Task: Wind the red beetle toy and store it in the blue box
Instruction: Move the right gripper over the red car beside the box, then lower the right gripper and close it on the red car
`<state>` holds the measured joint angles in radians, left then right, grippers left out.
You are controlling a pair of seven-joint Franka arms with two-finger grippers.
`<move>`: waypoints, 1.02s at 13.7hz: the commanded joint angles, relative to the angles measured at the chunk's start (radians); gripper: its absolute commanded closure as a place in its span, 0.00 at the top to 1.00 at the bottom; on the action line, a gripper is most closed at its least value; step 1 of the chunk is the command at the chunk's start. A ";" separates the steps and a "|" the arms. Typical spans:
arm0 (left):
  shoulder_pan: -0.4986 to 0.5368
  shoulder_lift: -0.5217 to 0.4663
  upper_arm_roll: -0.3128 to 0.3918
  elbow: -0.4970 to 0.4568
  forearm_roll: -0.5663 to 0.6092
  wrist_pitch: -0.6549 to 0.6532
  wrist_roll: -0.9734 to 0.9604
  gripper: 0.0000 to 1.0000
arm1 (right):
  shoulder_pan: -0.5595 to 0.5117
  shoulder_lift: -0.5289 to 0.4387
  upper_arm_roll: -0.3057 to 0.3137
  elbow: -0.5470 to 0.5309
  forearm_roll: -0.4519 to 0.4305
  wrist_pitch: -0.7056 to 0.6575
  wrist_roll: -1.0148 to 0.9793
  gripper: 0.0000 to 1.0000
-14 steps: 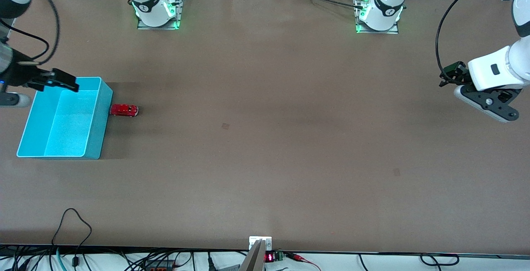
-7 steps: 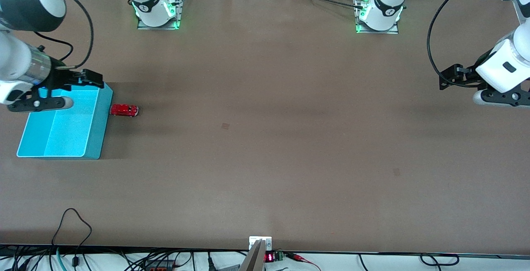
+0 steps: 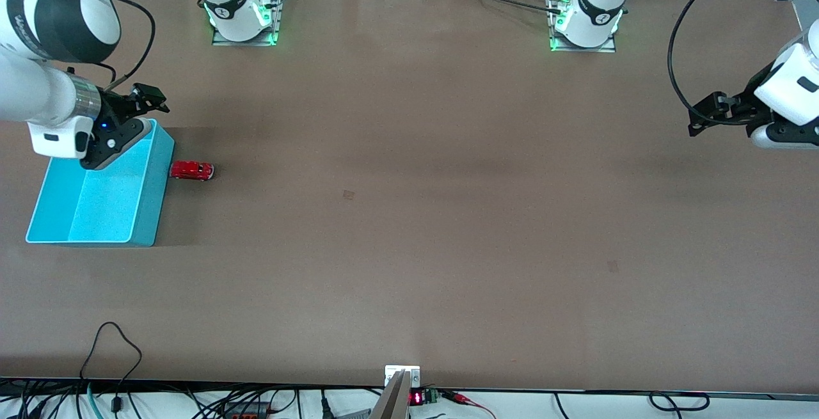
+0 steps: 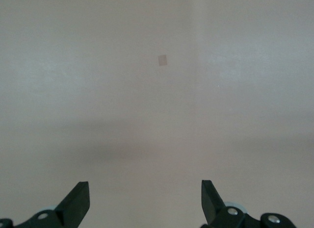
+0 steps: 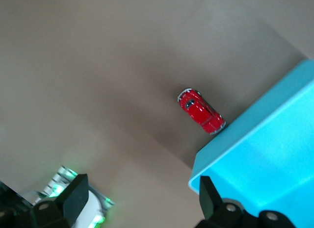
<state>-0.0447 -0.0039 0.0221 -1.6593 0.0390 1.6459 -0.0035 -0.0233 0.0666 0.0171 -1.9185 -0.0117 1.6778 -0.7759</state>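
The red beetle toy has to be stored in the blue box, so the robot's right gripper needs to grab it by the sides of its body point(image 3: 192, 171) point(image 5: 201, 112) next.
The red beetle toy point(image 3: 191, 170) sits on the table, touching the outer wall of the blue box point(image 3: 146, 205) on the side toward the left arm's end. It also shows in the right wrist view point(image 5: 201, 111) beside the box's corner point(image 5: 255, 154). My right gripper point(image 3: 148, 99) is open and empty, up in the air over the box's corner nearest the robot bases. My left gripper point(image 3: 710, 112) is open and empty, up over bare table at the left arm's end; its wrist view shows only its fingertips point(image 4: 78, 198) and table.
The blue box is empty inside. A small faint patch point(image 3: 349, 195) marks the table's middle and another point(image 3: 613, 266) lies toward the left arm's end. Cables hang along the table edge nearest the front camera.
My right gripper has swung from over the box's outer edge toward the toy, now over the box's corner. My left gripper has risen and turned a little at its end of the table.
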 commanded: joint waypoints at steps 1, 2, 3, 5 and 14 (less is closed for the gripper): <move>-0.020 -0.021 0.016 -0.026 -0.010 0.014 -0.010 1.00 | -0.030 -0.063 0.021 -0.169 -0.037 0.148 -0.206 1.00; -0.021 -0.021 0.016 -0.025 -0.010 0.014 -0.010 1.00 | -0.030 -0.083 0.021 -0.231 -0.059 0.224 -0.283 1.00; -0.026 -0.021 0.016 -0.022 -0.010 0.015 -0.010 1.00 | -0.030 -0.093 0.021 -0.291 -0.082 0.303 -0.337 1.00; -0.029 -0.021 0.015 -0.017 -0.010 0.014 -0.010 1.00 | -0.046 -0.091 0.021 -0.365 -0.111 0.438 -0.437 1.00; -0.027 -0.027 -0.019 -0.013 -0.010 0.014 -0.024 1.00 | -0.109 0.061 0.023 -0.530 -0.142 0.864 -0.773 1.00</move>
<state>-0.0683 -0.0112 0.0042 -1.6645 0.0388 1.6571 -0.0152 -0.1059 0.1082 0.0185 -2.4401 -0.1406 2.5018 -1.5283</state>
